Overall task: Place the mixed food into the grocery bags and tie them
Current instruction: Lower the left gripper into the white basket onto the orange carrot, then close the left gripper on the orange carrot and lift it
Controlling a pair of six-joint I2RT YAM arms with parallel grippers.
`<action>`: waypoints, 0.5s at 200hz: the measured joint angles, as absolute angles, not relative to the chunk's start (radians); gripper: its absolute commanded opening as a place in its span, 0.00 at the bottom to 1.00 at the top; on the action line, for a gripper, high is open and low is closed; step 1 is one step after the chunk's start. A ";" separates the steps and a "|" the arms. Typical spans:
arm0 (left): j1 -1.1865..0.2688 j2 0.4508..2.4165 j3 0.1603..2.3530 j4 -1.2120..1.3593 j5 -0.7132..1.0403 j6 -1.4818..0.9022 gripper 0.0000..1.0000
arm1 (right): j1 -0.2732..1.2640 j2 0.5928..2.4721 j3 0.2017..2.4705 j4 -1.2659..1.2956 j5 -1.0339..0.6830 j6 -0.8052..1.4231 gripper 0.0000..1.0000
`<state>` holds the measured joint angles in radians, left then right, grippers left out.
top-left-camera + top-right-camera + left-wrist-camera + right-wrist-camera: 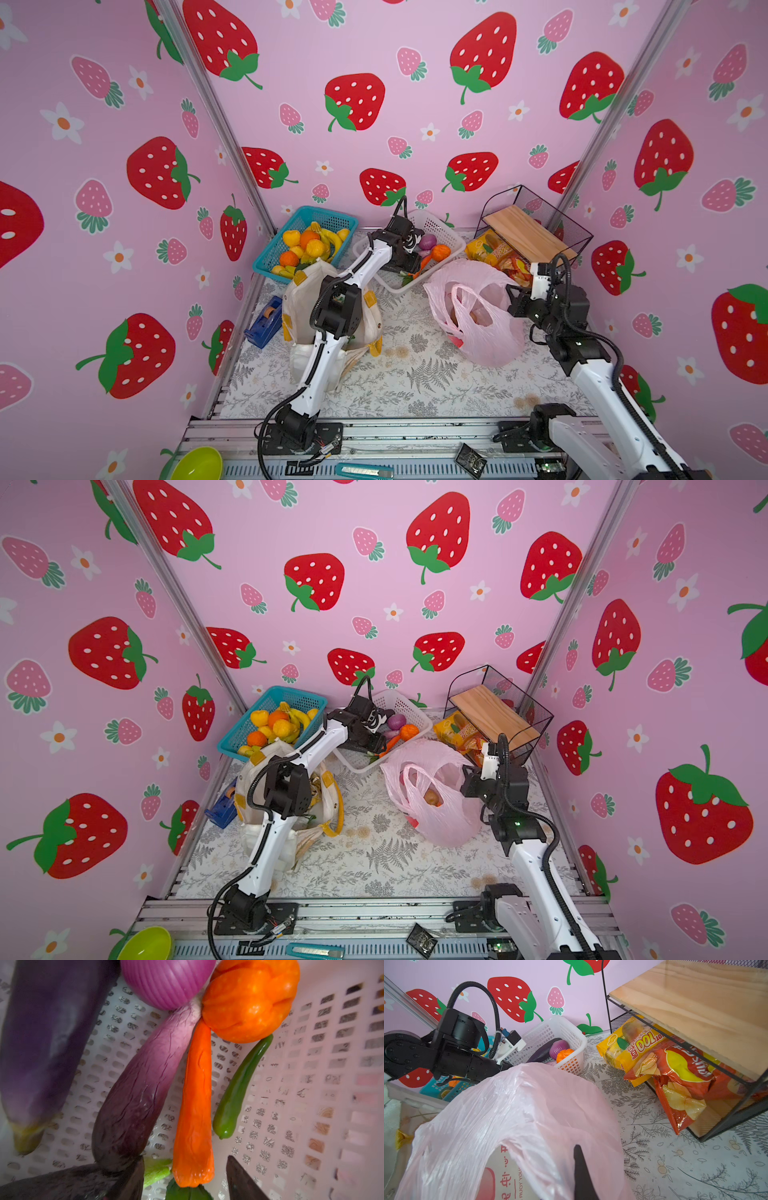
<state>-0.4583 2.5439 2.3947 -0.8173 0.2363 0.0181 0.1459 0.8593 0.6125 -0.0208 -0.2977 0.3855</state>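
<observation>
My left gripper needs to grab the orange carrot (195,1105) across its thick end next, so that the carrot's thin end stays free to go into the pink bag first.
My left gripper (186,1178) hangs open inside the white mesh basket (444,237), its two dark fingers either side of the thick end of the orange carrot (195,1105). A purple onion (166,982), an orange lumpy vegetable (249,1001), two aubergines and a green chilli (239,1088) lie around it. My right gripper (576,1153) is shut on the rim of the pink plastic bag (478,332), holding its mouth up; a brown potato (432,798) shows inside. The white tote (297,291) with yellow handles stands under my left arm. Snack packets (654,1059) lie beneath the wire shelf.
A blue basket (303,245) of yellow and orange fruit sits at the back left. A black wire shelf (532,232) with a wooden board fills the back right corner. A blue tape dispenser (264,322) lies by the left wall, a green bowl (197,463) at the front.
</observation>
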 measured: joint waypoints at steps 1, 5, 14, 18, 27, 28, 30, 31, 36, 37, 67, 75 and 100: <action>-0.458 2.545 2.397 -0.818 0.237 0.019 0.65 | 0.146 0.860 0.612 -0.020 -0.297 0.385 0.00; -0.459 2.551 2.405 -0.817 0.241 0.020 0.65 | 0.146 0.860 0.612 -0.020 -0.298 0.387 0.00; -0.462 2.563 2.424 -0.818 0.248 0.023 0.66 | 0.146 0.862 0.610 -0.017 -0.298 0.389 0.00; -0.463 2.569 2.430 -0.817 0.249 0.023 0.66 | 0.146 0.862 0.610 -0.017 -0.298 0.389 0.00; -0.466 2.581 2.444 -0.819 0.250 0.024 0.66 | 0.146 0.864 0.609 -0.015 -0.298 0.391 0.00; -0.467 2.582 2.445 -0.819 0.250 0.024 0.66 | 0.146 0.864 0.609 -0.015 -0.298 0.391 0.00; -0.467 2.585 2.448 -0.819 0.251 0.024 0.66 | 0.146 0.864 0.608 -0.015 -0.299 0.392 0.00; -0.468 2.587 2.449 -0.819 0.251 0.024 0.66 | 0.146 0.864 0.608 -0.014 -0.299 0.392 0.00; -0.469 2.592 2.455 -0.820 0.251 0.025 0.65 | 0.146 0.864 0.607 -0.014 -0.299 0.392 0.00; -0.469 2.594 2.457 -0.820 0.251 0.025 0.65 | 0.146 0.864 0.607 -0.014 -0.299 0.392 0.00; -0.471 2.638 2.495 -0.824 0.241 0.030 0.63 | 0.146 0.867 0.601 -0.010 -0.301 0.393 0.00; -0.472 2.647 2.499 -0.827 0.235 0.031 0.61 | 0.146 0.867 0.599 -0.007 -0.301 0.393 0.00; -0.471 2.658 2.511 -0.834 0.217 0.030 0.55 | 0.146 0.870 0.597 -0.002 -0.303 0.393 0.00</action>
